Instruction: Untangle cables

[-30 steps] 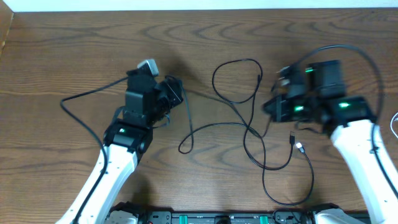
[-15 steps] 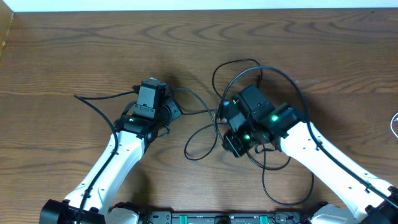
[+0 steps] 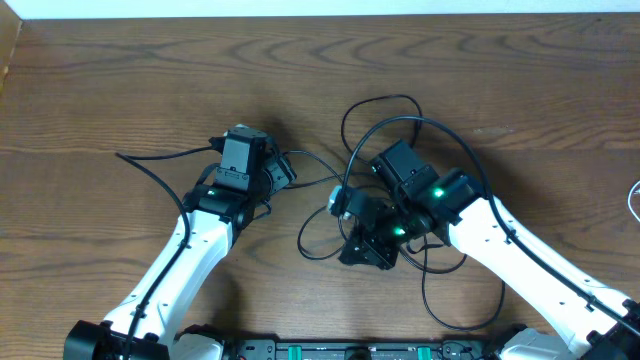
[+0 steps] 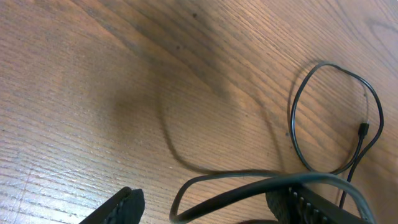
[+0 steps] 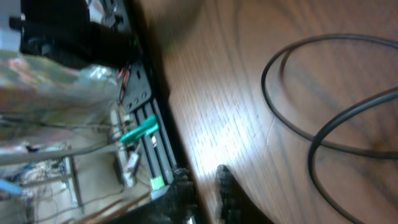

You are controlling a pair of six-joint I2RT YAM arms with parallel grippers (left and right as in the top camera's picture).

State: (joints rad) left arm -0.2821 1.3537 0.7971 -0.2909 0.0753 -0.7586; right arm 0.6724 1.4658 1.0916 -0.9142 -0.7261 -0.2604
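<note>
My right gripper grabs the black cable's loop toward my left gripper next, to draw the cable away and untangle it.
Thin black cables (image 3: 390, 98) lie in tangled loops across the middle of the wooden table, and a bit of white cable (image 3: 635, 200) shows at the right edge. My left gripper (image 3: 285, 168) is open at the tangle's left side. In the left wrist view its gripper (image 4: 211, 205) has the fingers wide apart, and a black cable (image 4: 246, 191) runs loose between them. My right gripper (image 3: 362, 258) points toward the front edge, over the loops. In the right wrist view its gripper (image 5: 205, 190) shows a narrow gap with nothing in it, and a cable loop (image 5: 265, 78) lies beside it.
The table's front edge (image 5: 155, 81) is close under the right gripper, with a black rail and loose wiring (image 5: 134, 134) below it. The same rail (image 3: 350, 350) runs along the bottom of the overhead view. Thick black arm cords (image 3: 150, 165) trail behind both arms.
The right arm swung from the right side to the centre of the tangle, and its jaws parted slightly. The left gripper opened wide, and the cable now lies loose between its fingers.
</note>
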